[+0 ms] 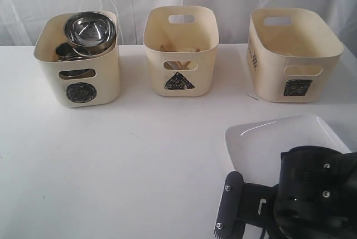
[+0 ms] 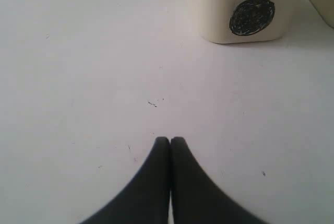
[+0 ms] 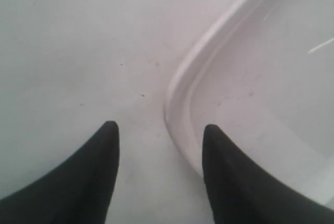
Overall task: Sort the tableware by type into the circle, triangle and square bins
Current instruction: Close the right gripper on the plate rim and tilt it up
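Note:
My right gripper needs to hold the white square plate by its raised rim next, because the plate's broad middle is much wider than my open fingers.
The large white square plate lies on the table at the front right. My right gripper is open and straddles the plate's rim, one finger over the plate's inside and the other over the bare table. A steel bowl sits on top in the circle bin, with more steel ware under it. Wooden chopsticks show inside the triangle bin. The square bin stands at the right. My left gripper is shut on nothing, well above the table in front of the circle bin.
The three cream bins stand in a row at the back of the white table. A white curtain hangs behind them. My right arm covers the plate's near corner.

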Controlling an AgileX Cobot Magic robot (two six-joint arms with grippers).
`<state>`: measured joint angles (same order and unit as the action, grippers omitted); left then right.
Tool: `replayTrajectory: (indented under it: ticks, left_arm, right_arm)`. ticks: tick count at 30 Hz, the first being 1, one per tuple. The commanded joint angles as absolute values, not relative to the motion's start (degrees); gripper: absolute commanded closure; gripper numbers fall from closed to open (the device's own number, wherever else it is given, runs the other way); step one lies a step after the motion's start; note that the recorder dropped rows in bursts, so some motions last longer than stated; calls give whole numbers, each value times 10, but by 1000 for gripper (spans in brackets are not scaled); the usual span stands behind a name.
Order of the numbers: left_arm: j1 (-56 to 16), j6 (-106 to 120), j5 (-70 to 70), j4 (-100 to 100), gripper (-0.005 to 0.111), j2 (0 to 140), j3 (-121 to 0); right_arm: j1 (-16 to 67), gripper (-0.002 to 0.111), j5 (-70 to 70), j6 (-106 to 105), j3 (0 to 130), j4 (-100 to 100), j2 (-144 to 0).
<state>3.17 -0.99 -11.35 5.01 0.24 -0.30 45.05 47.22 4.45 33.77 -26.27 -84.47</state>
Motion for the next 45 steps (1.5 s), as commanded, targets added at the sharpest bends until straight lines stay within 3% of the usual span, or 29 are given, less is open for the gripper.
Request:
replayTrajectory:
  ticks: [1,24,32,37,38,45]
  left_arm:
    - [33,-12,-111,54,107,0,0]
    - [33,-12,-111,54,107,0,0]
    - [33,-12,-111,54,107,0,0]
    - [33,-12,-111,54,107,0,0]
    - [33,-12,-111,54,107,0,0]
    - [33,-12,-111,54,107,0,0]
  right_arm:
    - [451,61,464,49,339,-274,-857]
    - [451,61,430,84,339,-346,-904]
    - [451,80,427,108,339,-361,-904]
    - [451,99,430,127,339,-356,-904]
    - [451,108,433,140,339,-352,-904]
    - [493,108,416,151,344,-260,-819]
